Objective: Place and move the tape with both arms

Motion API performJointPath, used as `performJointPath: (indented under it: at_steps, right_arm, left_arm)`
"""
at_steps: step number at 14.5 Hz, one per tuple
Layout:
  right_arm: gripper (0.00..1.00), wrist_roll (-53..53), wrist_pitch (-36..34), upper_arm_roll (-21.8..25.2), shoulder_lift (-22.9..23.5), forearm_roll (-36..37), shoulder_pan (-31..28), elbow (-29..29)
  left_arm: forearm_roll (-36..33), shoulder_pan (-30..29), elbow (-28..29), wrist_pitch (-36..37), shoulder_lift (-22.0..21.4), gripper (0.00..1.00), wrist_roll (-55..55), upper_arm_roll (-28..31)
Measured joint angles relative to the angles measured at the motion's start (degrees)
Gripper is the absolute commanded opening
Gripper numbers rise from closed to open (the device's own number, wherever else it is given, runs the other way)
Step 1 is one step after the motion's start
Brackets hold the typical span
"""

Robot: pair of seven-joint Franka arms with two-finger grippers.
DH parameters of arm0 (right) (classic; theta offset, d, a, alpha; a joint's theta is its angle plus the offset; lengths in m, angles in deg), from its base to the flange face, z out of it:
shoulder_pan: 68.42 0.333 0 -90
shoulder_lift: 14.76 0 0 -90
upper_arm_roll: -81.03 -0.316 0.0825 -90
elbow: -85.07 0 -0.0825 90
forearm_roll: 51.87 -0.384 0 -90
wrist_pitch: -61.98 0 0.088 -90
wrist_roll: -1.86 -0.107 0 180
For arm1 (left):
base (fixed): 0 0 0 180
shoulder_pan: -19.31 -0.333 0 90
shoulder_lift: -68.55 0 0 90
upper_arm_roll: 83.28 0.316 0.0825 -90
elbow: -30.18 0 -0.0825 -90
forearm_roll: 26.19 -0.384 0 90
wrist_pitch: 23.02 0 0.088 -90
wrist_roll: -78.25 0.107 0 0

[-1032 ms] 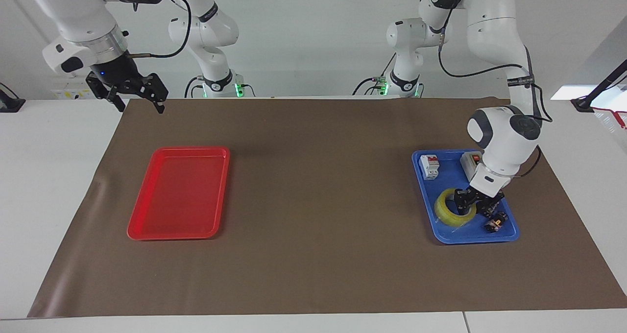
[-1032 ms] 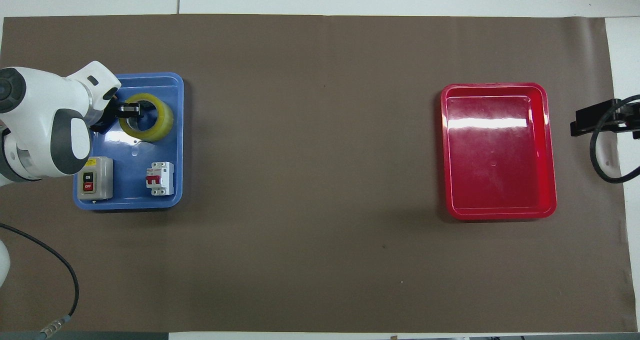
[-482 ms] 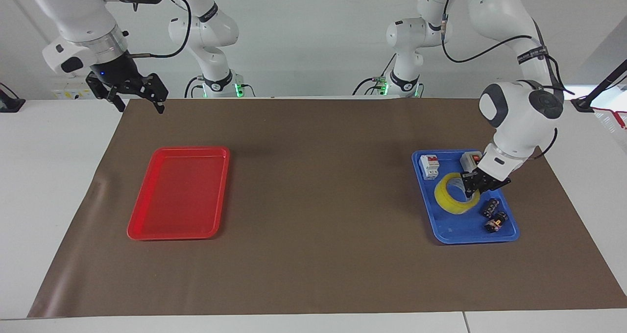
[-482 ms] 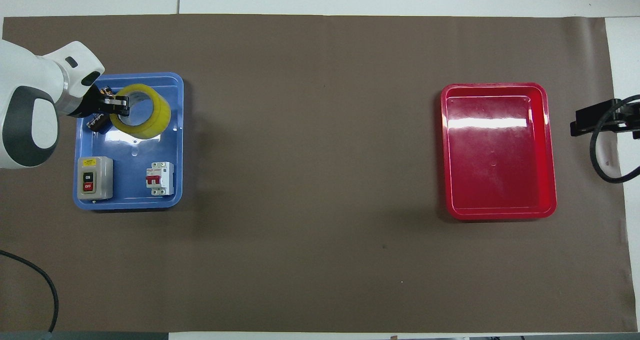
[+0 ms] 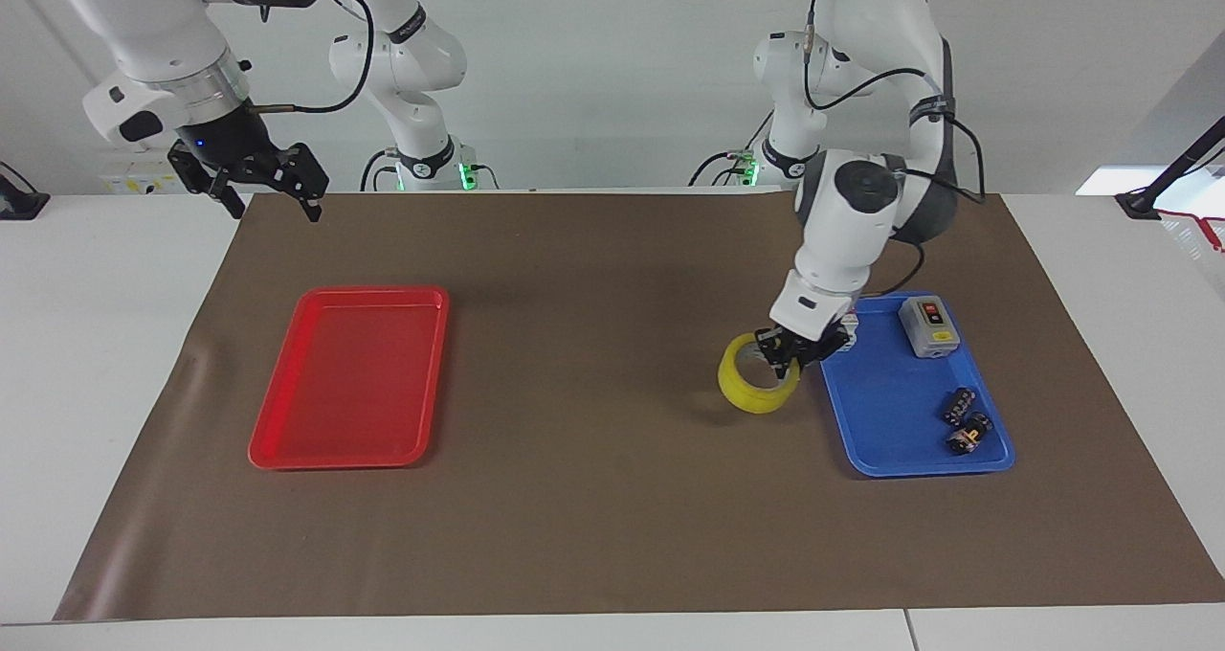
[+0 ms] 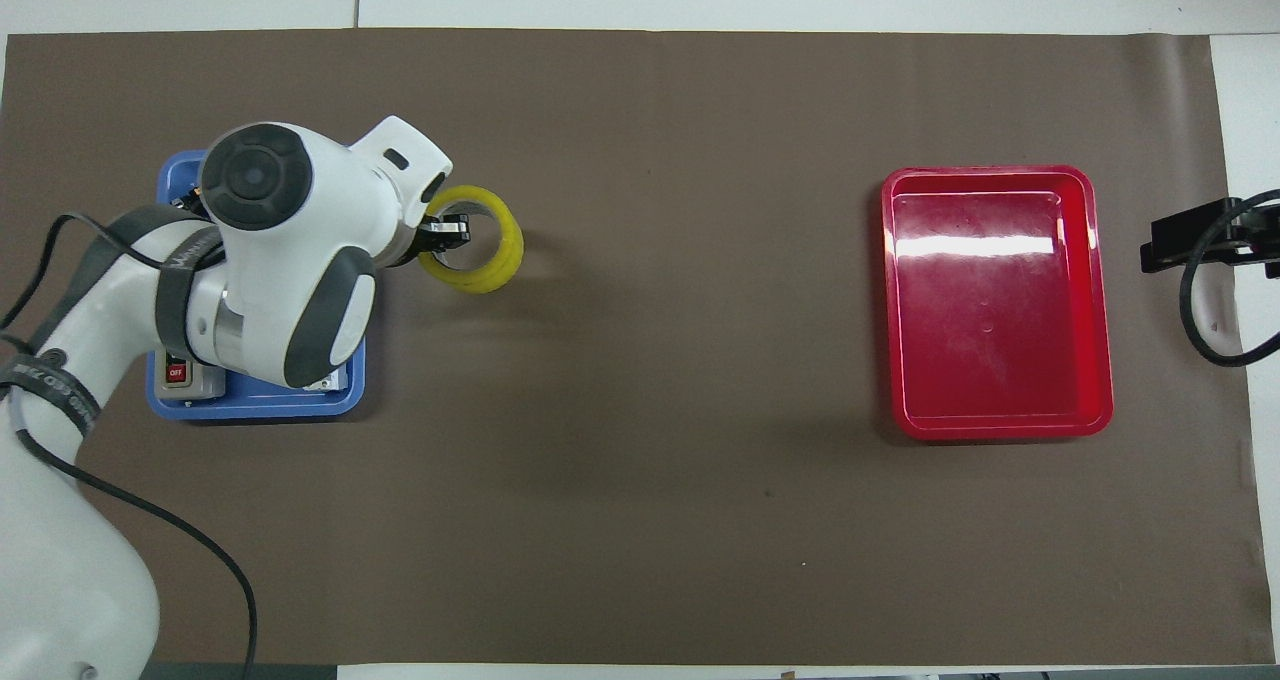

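Observation:
The yellow tape (image 5: 755,389) hangs tilted above the brown mat and would drop if I opened now, so my left gripper should first move it about 14 cm toward the red tray and lower it about 7 cm, then let go of the tape.
The yellow tape (image 5: 755,389) hangs tilted from my left gripper (image 5: 790,347), which is shut on its rim with one finger inside the ring. Gripper and tape are over the brown mat (image 5: 593,498), just off the blue tray (image 5: 890,440) toward the middle of the table. In the overhead view the tape (image 6: 492,260) sticks out past the left gripper (image 6: 447,232) and the arm's white wrist. My right gripper (image 5: 273,196) waits open and empty over the mat's side edge, at the right arm's end; it also shows in the overhead view (image 6: 1195,242).
An empty red tray (image 5: 349,373) lies toward the right arm's end, also in the overhead view (image 6: 1000,300). The blue tray (image 6: 260,405) holds a grey on/off switch box (image 5: 928,325) and small black parts (image 5: 967,421); the left arm hides much of it from above.
My left gripper lifted the tape out of the blue tray and carried it off the tray's edge toward the middle of the table. The right arm has not moved.

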Motion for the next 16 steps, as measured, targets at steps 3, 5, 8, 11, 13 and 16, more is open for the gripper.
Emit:
performJointPath:
  at_steps: [3, 5, 8, 11, 13, 16]
  right_arm:
    - [1.0, 0.0, 0.0, 0.0, 0.0, 0.0, 0.0, 0.0]
    - [1.0, 0.0, 0.0, 0.0, 0.0, 0.0, 0.0, 0.0]
    - [1.0, 0.0, 0.0, 0.0, 0.0, 0.0, 0.0, 0.0]
    - [1.0, 0.0, 0.0, 0.0, 0.0, 0.0, 0.0, 0.0]
    - [1.0, 0.0, 0.0, 0.0, 0.0, 0.0, 0.0, 0.0]
    - [1.0, 1.6, -1.0, -0.1, 0.0, 0.0, 0.0, 0.0]
  left_arm:
    - [-3.5, 5.8, 0.2, -2.7, 2.8, 0.0, -9.1, 0.0]
    - [-4.6, 8.9, 0.2, -4.0, 4.7, 0.0, -13.2, -0.1]
    - [-4.8, 12.1, 0.2, -5.2, 6.5, 0.0, -16.2, -0.1]
    - [-4.9, 13.3, 0.2, -5.8, 7.1, 1.0, -16.7, 0.0]
    - [-4.9, 13.3, 0.1, -5.9, 7.1, 1.0, -16.7, 0.1]
    - [-4.9, 12.6, -0.5, -5.9, 5.9, 1.0, -16.7, 0.5]
